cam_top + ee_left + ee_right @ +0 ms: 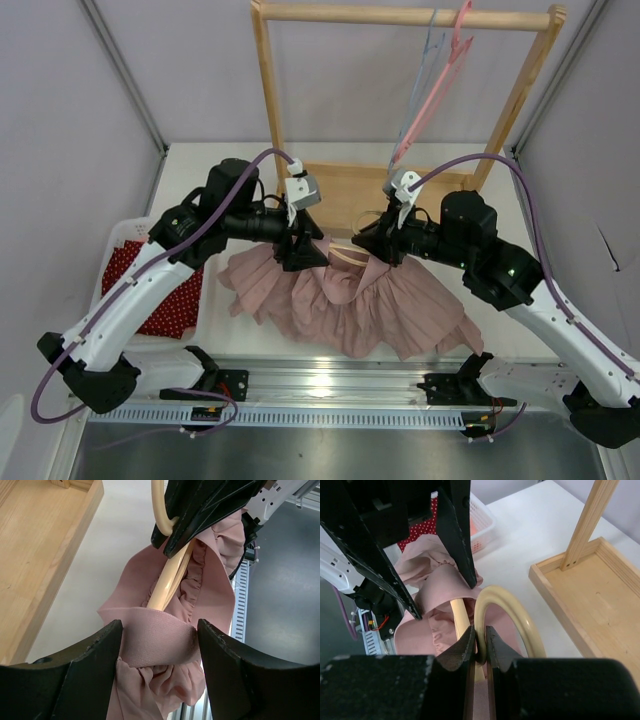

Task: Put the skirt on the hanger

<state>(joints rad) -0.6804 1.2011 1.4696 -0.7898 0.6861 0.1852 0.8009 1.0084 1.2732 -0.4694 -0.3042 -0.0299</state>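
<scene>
The left gripper grips the skirt's waistband together with the hanger's bar (167, 582) inside next, which leaves the hook free to hang both.
The pink pleated skirt (350, 305) hangs above the table between both arms. The cream hanger (350, 257) lies at its waistband. My left gripper (305, 250) is open, its jaws wide apart. The skirt's waistband (155, 642) spans the gap between the jaws and touches both fingers (90, 665). The hanger's bar (167, 582) passes into the waistband just beyond. My right gripper (385, 245) is shut on the hanger's curved cream hook (510, 610); in the right wrist view, the right gripper (480, 647) pinches the hook near its base. The left gripper's fingers (457, 540) show spread over the skirt there.
A wooden rack (400, 15) with a tray base (350, 190) stands at the back; pink and blue hangers (440, 85) hang from its bar. A white basket (115, 235) with red dotted cloth (160, 290) sits at the left. A metal rail (330, 385) runs along the near edge.
</scene>
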